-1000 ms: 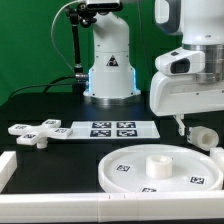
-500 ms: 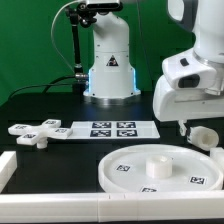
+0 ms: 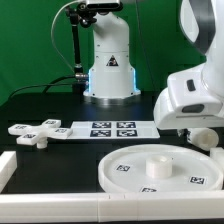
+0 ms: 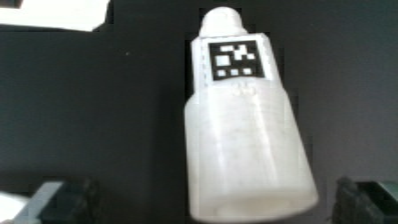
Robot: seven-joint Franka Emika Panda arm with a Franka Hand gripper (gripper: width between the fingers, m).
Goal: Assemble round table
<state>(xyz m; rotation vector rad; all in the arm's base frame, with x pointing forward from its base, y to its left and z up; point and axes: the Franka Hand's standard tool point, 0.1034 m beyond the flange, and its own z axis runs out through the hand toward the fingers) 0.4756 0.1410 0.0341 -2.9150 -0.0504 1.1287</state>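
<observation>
I should next grab the leg by its wide plain end [image 3: 206, 139] [image 4: 251, 190] with my gripper, so the leg's tagged tip stays free to enter the disc's raised middle part.
The large rimmed round disc [image 3: 160, 170] lies flat at the front, with a raised hub in its middle. The cross-shaped foot [image 3: 35, 132] lies at the exterior view's left. The short white cylinder leg [image 3: 207, 136] lies on its side just beyond the disc's right edge. My gripper [image 3: 194, 126] hangs right over it. In the wrist view the leg [image 4: 240, 130] with its square tag fills the picture and runs down between my two dark fingers [image 4: 54, 200]. The gripper [image 4: 210, 206] is open, with a gap on each side of the leg.
The marker board [image 3: 112, 129] lies flat behind the disc. The robot base [image 3: 108, 70] stands at the back. White bars [image 3: 8, 168] edge the workspace at the left and front.
The arm has moved toward the exterior view's right and lowered, so the gripper now covers more of the leg. The parts have not moved.
</observation>
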